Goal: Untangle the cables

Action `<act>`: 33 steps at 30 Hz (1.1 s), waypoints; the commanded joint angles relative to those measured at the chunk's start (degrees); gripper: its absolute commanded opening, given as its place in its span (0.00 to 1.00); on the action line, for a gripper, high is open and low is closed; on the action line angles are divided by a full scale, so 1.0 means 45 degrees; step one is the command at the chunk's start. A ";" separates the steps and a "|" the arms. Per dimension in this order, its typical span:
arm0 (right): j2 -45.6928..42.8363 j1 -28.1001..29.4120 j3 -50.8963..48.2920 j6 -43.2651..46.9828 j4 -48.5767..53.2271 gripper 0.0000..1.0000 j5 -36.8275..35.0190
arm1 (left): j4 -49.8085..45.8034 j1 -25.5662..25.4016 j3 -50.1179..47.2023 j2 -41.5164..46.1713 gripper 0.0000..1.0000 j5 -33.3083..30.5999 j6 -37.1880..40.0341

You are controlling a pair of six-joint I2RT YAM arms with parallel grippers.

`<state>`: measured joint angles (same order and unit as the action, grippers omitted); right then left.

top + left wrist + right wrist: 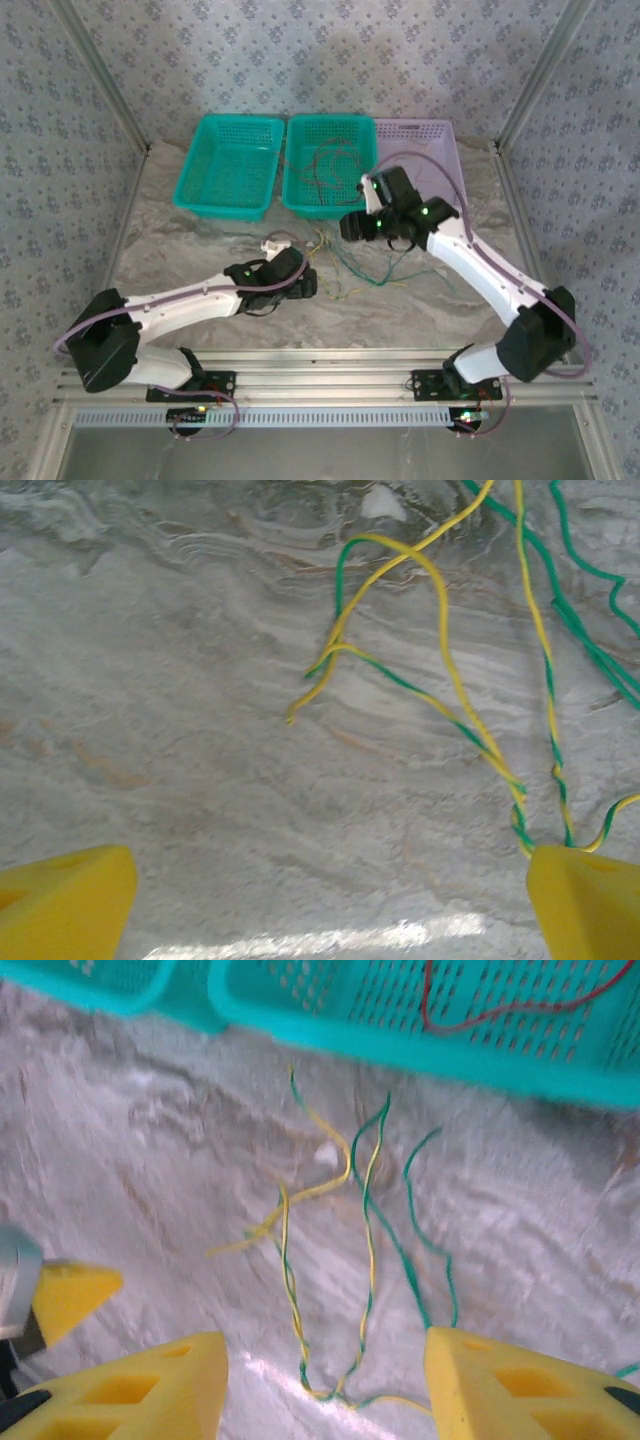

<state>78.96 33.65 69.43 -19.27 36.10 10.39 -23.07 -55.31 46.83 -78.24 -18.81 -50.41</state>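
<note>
I should use my left gripper to grab the yellow and green cable point(315, 262) beside its arched bend to untangle the cable, leaving out the green piece of cable.
Twisted yellow and green cables point(345, 268) lie loose on the marble table between the two arms. In the left wrist view these cables point(440, 680) run down to the right finger point(590, 900). My left gripper point(308, 280) point(325, 910) is open just left of them, nothing between its fingers. My right gripper point(352, 228) point(330, 1390) hangs open over the same cables point(365, 1260), whose twisted loop lies on the table between its fingers. A green strand passes behind the right finger point(520, 1390). Red and orange cables point(325, 165) point(500, 1005) lie in the middle teal basket point(330, 122).
Three baskets stand side by side at the back: a teal one point(228, 125) on the left, the middle teal one, and a lilac one point(440, 130) partly behind my right arm. The left gripper's yellow fingertip point(70, 1295) shows in the right wrist view. Patterned walls close in the table.
</note>
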 commanded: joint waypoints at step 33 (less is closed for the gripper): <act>-0.6685 0.3208 -0.7909 -0.1402 -0.3566 0.56 -0.0786 | -0.1270 0.0915 0.5632 -0.6678 0.40 -0.1208 0.0317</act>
<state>49.95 47.24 34.30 -24.64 20.73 8.10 -27.07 -51.72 69.97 -107.15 -22.59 -49.45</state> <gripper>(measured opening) 0.561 0.425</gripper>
